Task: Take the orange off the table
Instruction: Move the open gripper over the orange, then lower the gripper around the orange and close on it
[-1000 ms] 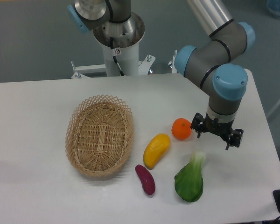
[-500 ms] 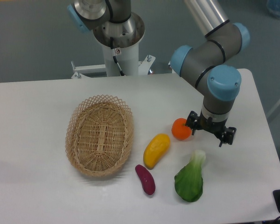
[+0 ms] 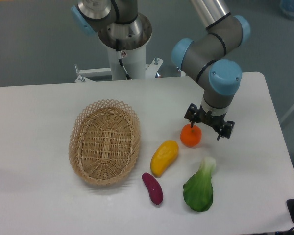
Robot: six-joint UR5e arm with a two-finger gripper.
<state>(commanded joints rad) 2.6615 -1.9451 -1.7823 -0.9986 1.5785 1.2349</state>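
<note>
Next, my gripper grabs the orange by its round sides to lift the orange (image 3: 189, 137) off the white table.
The orange (image 3: 189, 137) is small, round and bright, and it lies on the white table (image 3: 39, 122) right of centre. My gripper (image 3: 205, 132) points down, just above the orange and a little to its right. Its jaws stand open and hold nothing. The left fingertip (image 3: 191, 125) overlaps the orange's top edge in this view. The right fingertip is out to the orange's right. I cannot tell whether the left finger touches the fruit.
A yellow mango-like fruit (image 3: 164, 156) lies just left and in front of the orange. A purple sweet potato (image 3: 152, 188) and a green leafy vegetable (image 3: 200, 188) lie nearer the front. A wicker basket (image 3: 104, 142) stands to the left. The arm's base (image 3: 123, 29) is at the back.
My gripper has moved left and slightly back, from well right of the orange to just above it. The orange and other items have not moved.
</note>
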